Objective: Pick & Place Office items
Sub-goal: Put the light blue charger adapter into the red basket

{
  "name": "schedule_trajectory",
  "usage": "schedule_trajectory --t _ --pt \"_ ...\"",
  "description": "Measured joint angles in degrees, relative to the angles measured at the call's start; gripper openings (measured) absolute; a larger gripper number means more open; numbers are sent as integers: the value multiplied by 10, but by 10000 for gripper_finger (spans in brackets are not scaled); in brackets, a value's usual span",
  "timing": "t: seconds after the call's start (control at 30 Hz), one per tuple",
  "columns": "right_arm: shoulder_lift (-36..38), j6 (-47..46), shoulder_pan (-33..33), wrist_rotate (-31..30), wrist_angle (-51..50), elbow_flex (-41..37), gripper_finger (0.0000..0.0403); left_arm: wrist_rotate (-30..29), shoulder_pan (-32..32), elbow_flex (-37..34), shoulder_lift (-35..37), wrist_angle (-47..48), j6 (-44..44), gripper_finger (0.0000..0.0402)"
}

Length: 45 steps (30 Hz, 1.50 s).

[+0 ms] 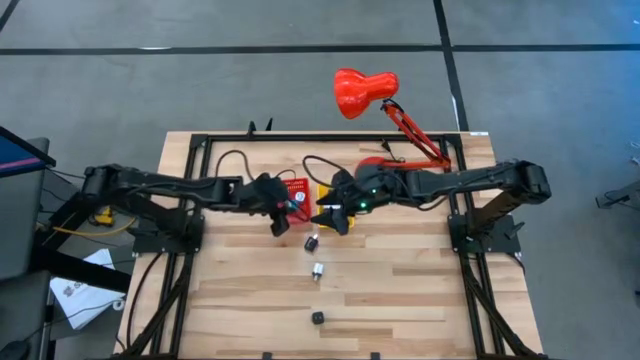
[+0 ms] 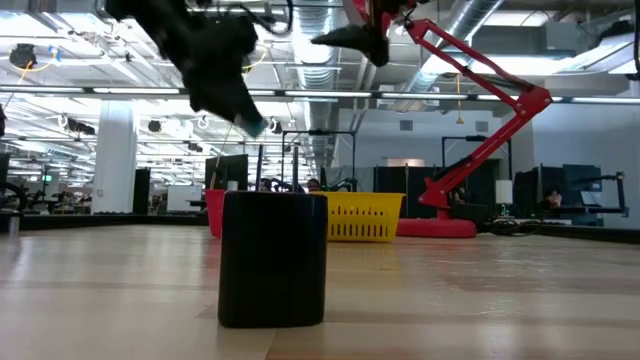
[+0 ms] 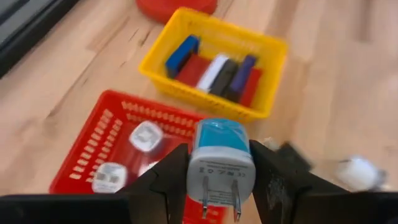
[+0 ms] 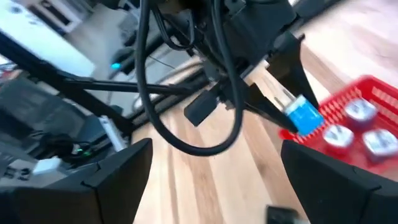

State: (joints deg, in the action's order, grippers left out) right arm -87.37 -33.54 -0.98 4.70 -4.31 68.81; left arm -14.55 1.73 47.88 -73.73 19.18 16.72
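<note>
The left gripper needs to keep holding the charger until the robot lowers it inside, because the charger's blue end (image 3: 222,132) points out over the red bin's rim (image 3: 168,111).
My left gripper (image 3: 219,148) is shut on a small white and light-blue plug charger (image 3: 219,158) and hangs over the near edge of the red bin (image 3: 93,137), which holds white chargers (image 3: 145,135). Beside it, the yellow bin (image 3: 267,46) holds blue, red, white and black pieces. My right gripper (image 4: 214,149) stands open and empty in the air near the yellow bin, facing the left gripper (image 4: 273,93). In the high view both grippers, left (image 1: 280,222) and right (image 1: 335,218), meet at the table's middle. My left gripper pinches the charger by its two opposite sides (image 3: 194,168) between its two fingers. The fingers come slanting down from the table's left. The charger is lifted clear above the red bin, its blue end pointing forward and its two prongs (image 3: 221,202) back toward the wrist.
Loose pieces lie on the wood nearer the front: one (image 1: 311,242), one (image 1: 318,270) and a black one (image 1: 318,318), which looms large in the low view (image 2: 272,258). The red desk lamp (image 1: 365,90) stands at the far right behind the bins.
</note>
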Motion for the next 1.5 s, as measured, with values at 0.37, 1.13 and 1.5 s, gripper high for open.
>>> schedule_trajectory --t 0.37,1.13,1.5 --pt "0 -20 -1 -50 -34 0 347 71 39 9 -109 -1 -14 136" --pt "-1 -20 -1 -50 -53 0 347 60 58 32 -146 45 -35 136" --pt "-1 -18 -1 -50 -75 0 347 60 58 32 -167 68 -49 136"
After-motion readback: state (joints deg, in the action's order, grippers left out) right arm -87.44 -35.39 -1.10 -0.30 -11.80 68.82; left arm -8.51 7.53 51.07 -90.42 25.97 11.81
